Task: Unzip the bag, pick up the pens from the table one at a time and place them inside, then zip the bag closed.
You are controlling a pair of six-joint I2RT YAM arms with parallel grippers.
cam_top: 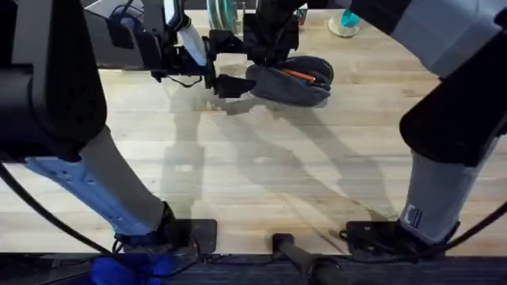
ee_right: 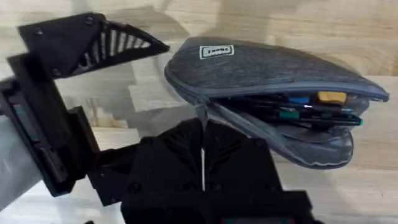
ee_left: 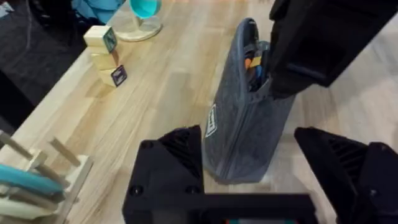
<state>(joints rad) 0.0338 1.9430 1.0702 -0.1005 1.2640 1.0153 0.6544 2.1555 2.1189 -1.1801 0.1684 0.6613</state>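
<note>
I should next grab the bag with my left gripper by its closed end (cam_top: pixel 255 82), where both sides are free, since my right gripper crowds the gaping zipper.
The grey-blue bag (cam_top: pixel 289 83) is resting on the table (cam_top: pixel 253 174) at the far middle, its zipper gaping open. Inside it lie an orange pen (cam_top: pixel 302 75) and dark pens (ee_right: pixel 280 109). My right gripper (ee_right: pixel 202 146) is over the bag's left part, shut on the small zipper pull at the end of the opening. My left gripper (ee_left: pixel 249 140) stands open at the bag's (ee_left: pixel 242 137) left end, one finger on each side, not squeezing it. The right gripper (ee_left: pixel 311 43) also appears in the left wrist view, above the open zipper.
Wooden blocks (ee_left: pixel 102 53) and a teal object on a round base (ee_left: pixel 140 15) stand past the bag near the table's far edge. A wooden rack holding plates (ee_left: pixel 37 180) is behind the left gripper, at the table's far edge. Bare wood stretches between the bag and the arm bases.
</note>
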